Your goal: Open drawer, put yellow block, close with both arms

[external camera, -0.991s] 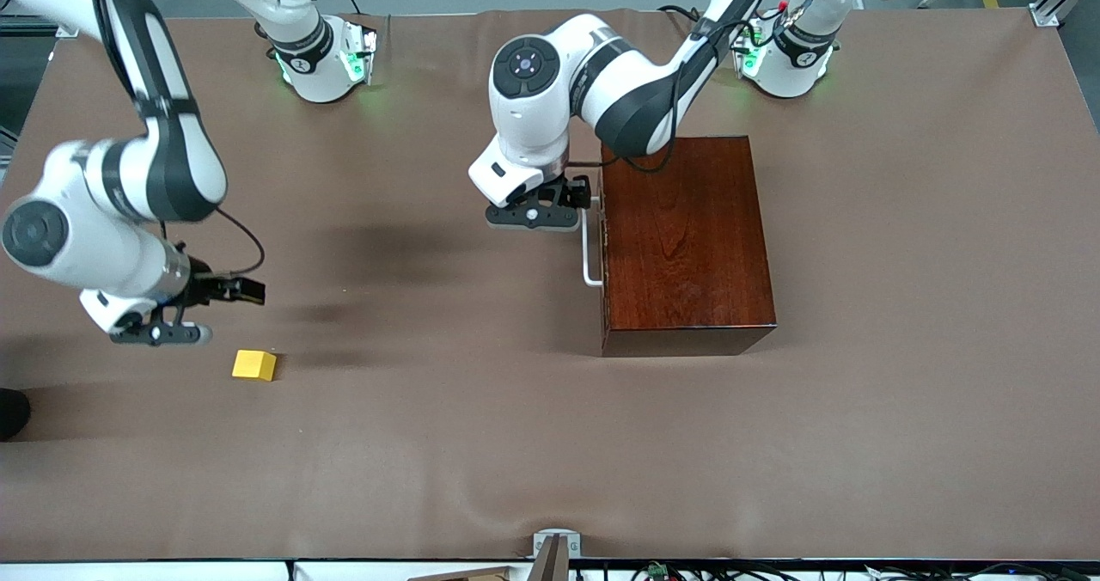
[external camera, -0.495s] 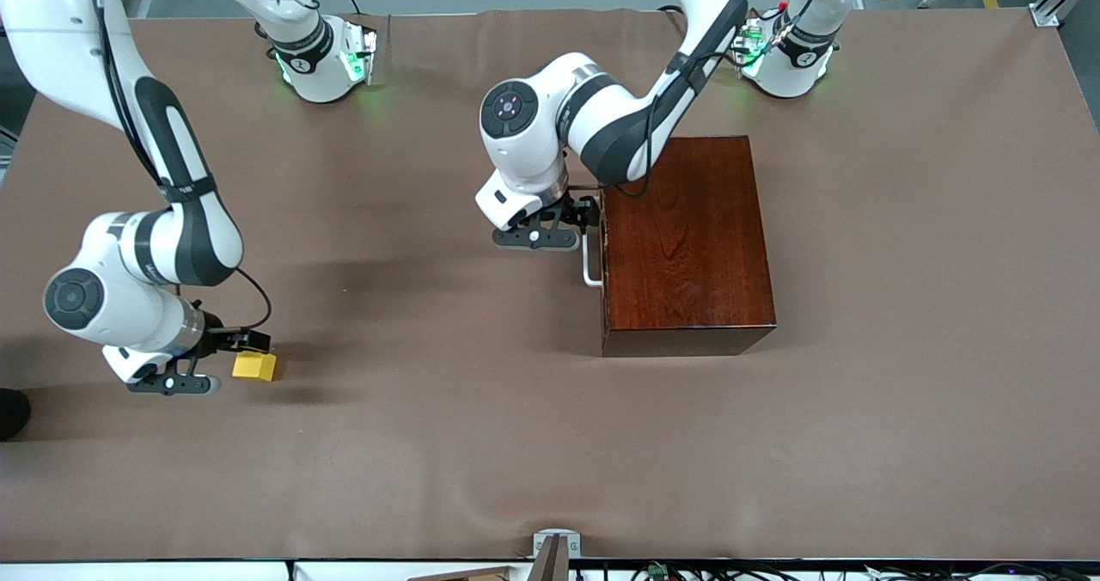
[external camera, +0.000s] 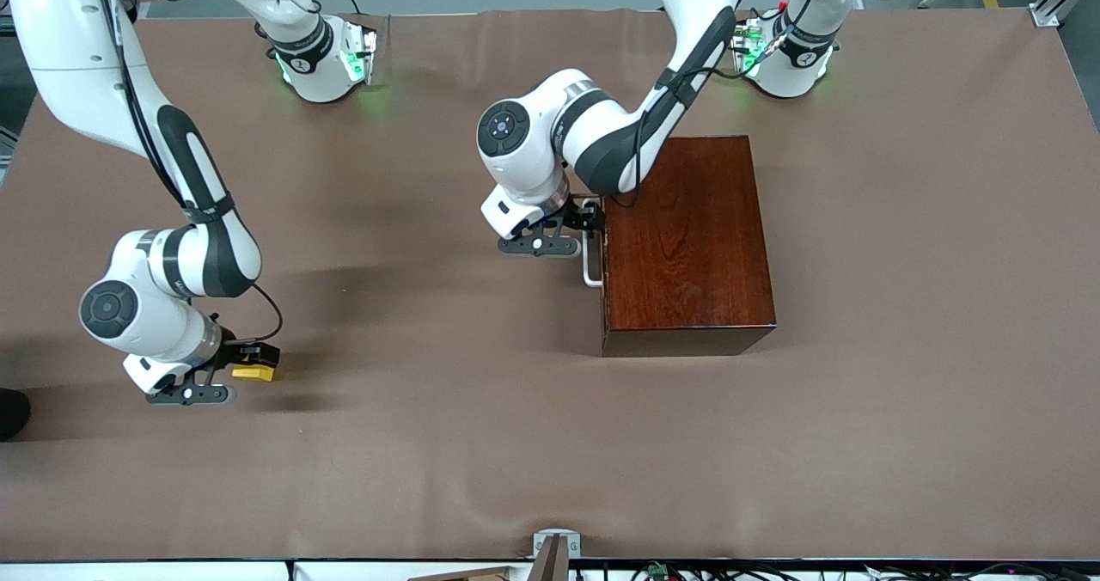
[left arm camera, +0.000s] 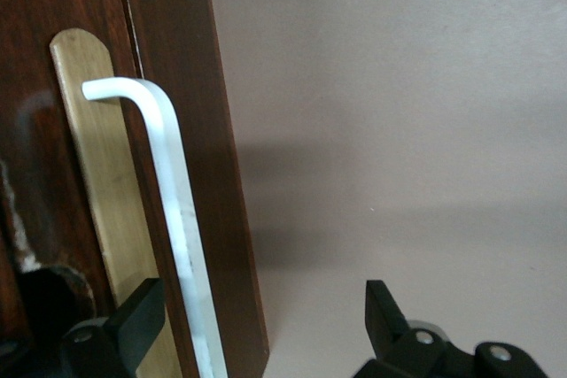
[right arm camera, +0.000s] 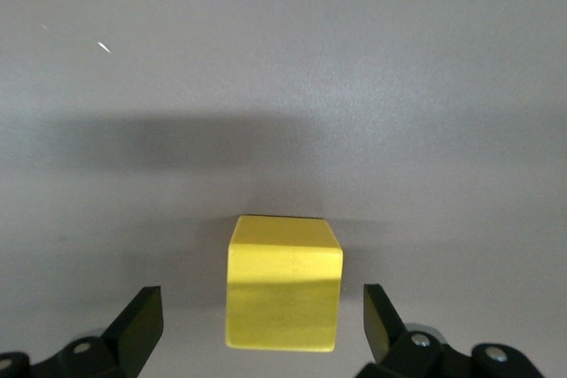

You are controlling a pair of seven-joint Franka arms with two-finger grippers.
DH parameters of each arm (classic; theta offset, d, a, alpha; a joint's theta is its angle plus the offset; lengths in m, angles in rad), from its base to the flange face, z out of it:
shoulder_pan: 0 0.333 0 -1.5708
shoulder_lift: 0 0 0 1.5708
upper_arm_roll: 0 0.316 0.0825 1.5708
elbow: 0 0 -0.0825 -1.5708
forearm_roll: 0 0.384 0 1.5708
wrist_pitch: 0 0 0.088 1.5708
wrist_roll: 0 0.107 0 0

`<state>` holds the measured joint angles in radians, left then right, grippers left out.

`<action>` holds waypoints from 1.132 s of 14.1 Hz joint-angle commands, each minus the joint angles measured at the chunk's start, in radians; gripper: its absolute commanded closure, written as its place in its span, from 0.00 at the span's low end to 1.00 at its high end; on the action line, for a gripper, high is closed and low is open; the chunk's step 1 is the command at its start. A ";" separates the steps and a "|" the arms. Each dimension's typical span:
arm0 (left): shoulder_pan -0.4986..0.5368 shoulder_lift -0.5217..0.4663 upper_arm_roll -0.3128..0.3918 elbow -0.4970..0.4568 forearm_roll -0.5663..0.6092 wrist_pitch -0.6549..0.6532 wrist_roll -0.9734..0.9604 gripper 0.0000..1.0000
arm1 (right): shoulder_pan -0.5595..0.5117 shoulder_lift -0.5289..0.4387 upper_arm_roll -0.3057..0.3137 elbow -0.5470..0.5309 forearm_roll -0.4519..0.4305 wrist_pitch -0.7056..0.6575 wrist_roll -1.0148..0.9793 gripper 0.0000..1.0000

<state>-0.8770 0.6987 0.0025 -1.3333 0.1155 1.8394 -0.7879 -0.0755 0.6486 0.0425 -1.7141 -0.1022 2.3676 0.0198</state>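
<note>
My right gripper should grab the yellow block [external camera: 252, 373] by its opposite sides next, to put it into the drawer [external camera: 606, 272].
The yellow block [external camera: 252, 373] lies on the brown table toward the right arm's end. My right gripper [external camera: 256, 362] is low over it and open, one finger on each side of the block [right arm camera: 283, 281] without touching it. The drawer [left arm camera: 35, 130] is shut in the reddish-brown box [external camera: 687, 237]. Its white handle [external camera: 589, 265] faces the right arm's end. My left gripper [external camera: 591, 217] is open at the handle's end farther from the front camera. In the left wrist view its fingers [left arm camera: 133, 325] straddle the white bar [left arm camera: 168, 183].
The brown cloth-covered table [external camera: 481, 443] holds the box, the block and a black round object at the right arm's end. Both arm bases [external camera: 322, 61] stand at the table edge farthest from the front camera. A small metal bracket [external camera: 556, 547] sits at the nearest edge.
My right gripper came down and toward the block, and its open fingers now straddle it. My left gripper moved in onto the drawer handle. The box and block have not moved.
</note>
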 commanded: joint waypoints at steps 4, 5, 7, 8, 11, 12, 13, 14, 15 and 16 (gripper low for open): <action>-0.008 0.030 0.010 0.022 0.021 0.000 -0.011 0.00 | -0.035 0.040 0.016 0.022 -0.024 0.008 0.016 0.01; -0.008 0.034 0.010 0.023 0.021 0.014 -0.011 0.00 | -0.035 0.042 0.016 0.022 -0.022 0.010 0.017 0.26; -0.010 0.038 0.010 0.023 0.021 0.041 -0.034 0.00 | -0.035 0.045 0.016 0.019 -0.019 0.007 0.026 0.59; -0.010 0.039 0.010 0.026 0.021 0.063 -0.048 0.00 | -0.035 0.045 0.016 0.018 -0.019 0.007 0.041 0.72; -0.010 0.038 0.010 0.029 0.021 0.095 -0.050 0.00 | -0.033 0.043 0.016 0.016 -0.019 0.007 0.046 1.00; -0.010 0.036 0.010 0.031 0.021 0.106 -0.050 0.00 | -0.036 0.040 0.016 0.018 -0.019 0.007 0.036 1.00; -0.010 0.035 0.010 0.031 0.021 0.116 -0.050 0.00 | -0.036 0.039 0.016 0.021 -0.023 0.007 0.032 1.00; -0.010 0.035 0.010 0.032 0.020 0.135 -0.054 0.00 | -0.033 0.037 0.016 0.021 -0.028 0.007 0.029 1.00; -0.011 0.036 0.010 0.032 0.020 0.161 -0.072 0.00 | -0.027 0.033 0.017 0.024 -0.030 0.005 0.019 1.00; -0.011 0.038 0.008 0.032 0.020 0.187 -0.089 0.00 | -0.026 0.028 0.017 0.022 -0.031 0.004 -0.015 1.00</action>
<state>-0.8800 0.7227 0.0118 -1.3305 0.1225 1.9578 -0.8416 -0.0936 0.6842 0.0452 -1.7049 -0.1051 2.3799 0.0304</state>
